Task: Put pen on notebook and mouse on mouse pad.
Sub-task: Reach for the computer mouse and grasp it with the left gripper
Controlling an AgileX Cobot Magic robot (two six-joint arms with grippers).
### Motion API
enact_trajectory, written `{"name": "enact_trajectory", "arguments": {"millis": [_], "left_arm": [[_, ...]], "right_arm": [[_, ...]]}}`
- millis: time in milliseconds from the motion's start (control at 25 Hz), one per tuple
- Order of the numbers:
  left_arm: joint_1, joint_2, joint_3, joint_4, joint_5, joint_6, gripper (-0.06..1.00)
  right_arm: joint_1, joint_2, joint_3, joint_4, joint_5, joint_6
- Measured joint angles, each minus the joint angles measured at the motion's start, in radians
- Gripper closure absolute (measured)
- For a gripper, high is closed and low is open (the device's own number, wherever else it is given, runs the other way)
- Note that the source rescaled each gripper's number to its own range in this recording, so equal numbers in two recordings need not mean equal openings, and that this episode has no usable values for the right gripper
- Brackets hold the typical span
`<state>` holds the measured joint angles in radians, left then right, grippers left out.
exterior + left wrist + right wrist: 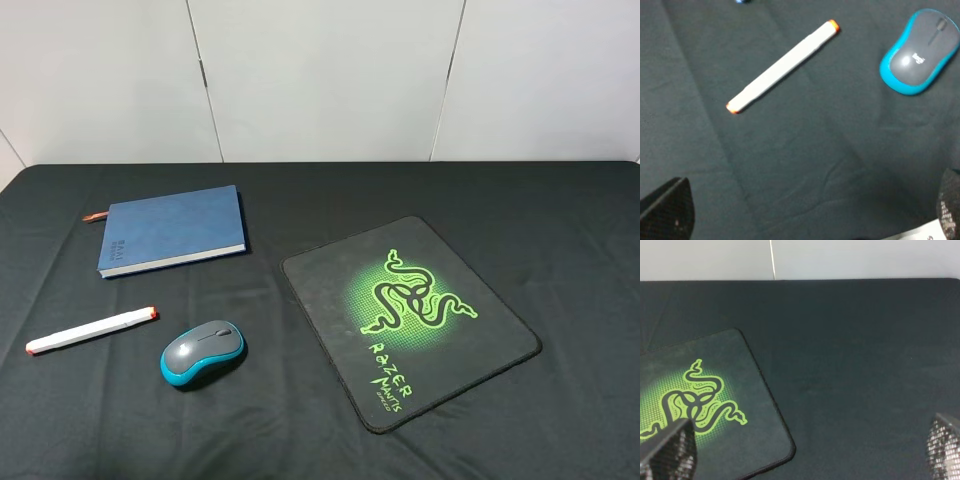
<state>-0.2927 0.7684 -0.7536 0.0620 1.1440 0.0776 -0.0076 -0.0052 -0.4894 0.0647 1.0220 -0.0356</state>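
Next, my left gripper grabs the grey mouse by its teal sides to set the mouse on the mouse pad (412,320).
The white pen (92,330) with orange tips lies slanted on the black cloth at the front left, apart from the dark blue notebook (172,230) behind it. To the right of the pen sits the grey and teal mouse (203,352), off the black Razer mouse pad (410,318). In the exterior view neither arm shows. My left gripper (807,215) hangs open above the cloth, with the pen (782,66) and mouse (920,50) ahead of it. Open too is my right gripper (805,452), the pad ahead of it to the left.
A black cloth (560,230) covers the whole table, slightly wrinkled at the front. White wall panels (320,70) stand behind the far edge. The notebook's reddish ribbon (94,216) sticks out at its left end.
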Motion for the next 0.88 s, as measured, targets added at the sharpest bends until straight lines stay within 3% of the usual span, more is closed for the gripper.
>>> {"name": "enact_trajectory", "arguments": {"millis": [520,880], "left_arm": [[-0.244,0.336,-0.001,0.012,-0.122,0.000,-0.01],[-0.324,0.616,-0.001,0.014,-0.293,0.000,-0.01]], "right_arm": [[0.000,0.000,0.000,0.000,0.000,0.000],[0.000,0.000,0.000,0.000,0.000,0.000]]}}
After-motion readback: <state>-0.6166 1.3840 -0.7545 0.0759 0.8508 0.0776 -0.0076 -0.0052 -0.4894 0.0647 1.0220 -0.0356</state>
